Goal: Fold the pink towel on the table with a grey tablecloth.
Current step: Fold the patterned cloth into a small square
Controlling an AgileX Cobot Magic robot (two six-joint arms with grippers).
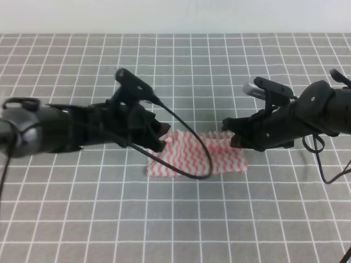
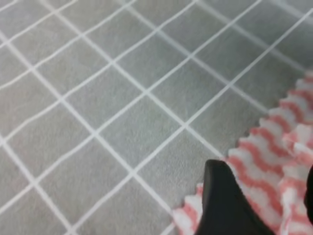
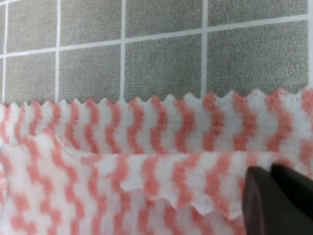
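The towel has the rumpled corner of its upper layer [image 2: 295, 188] standing up while the lower layer [image 2: 257, 183] lies flat, and my left gripper needs to grab the towel there next.
The pink towel [image 1: 198, 156] lies on the table with a grey tablecloth [image 1: 181, 66], with one layer folded over another; the upper layer's zigzag edge [image 3: 161, 188] shows in the right wrist view. My left gripper [image 1: 160, 138] is at the towel's far-left corner. Its fingers [image 2: 225, 205] stand apart with rumpled towel [image 2: 279, 166] between them. At the far-right corner, my right gripper [image 1: 233, 137] has its fingertips [image 3: 259, 200] pressed together on the folded towel [image 3: 146, 147].
A black cable [image 1: 192, 137] from the left arm loops across the towel's middle. Gridded grey cloth [image 2: 122, 107] surrounds the towel on all sides. The table's far edge meets a white wall [image 1: 175, 16].
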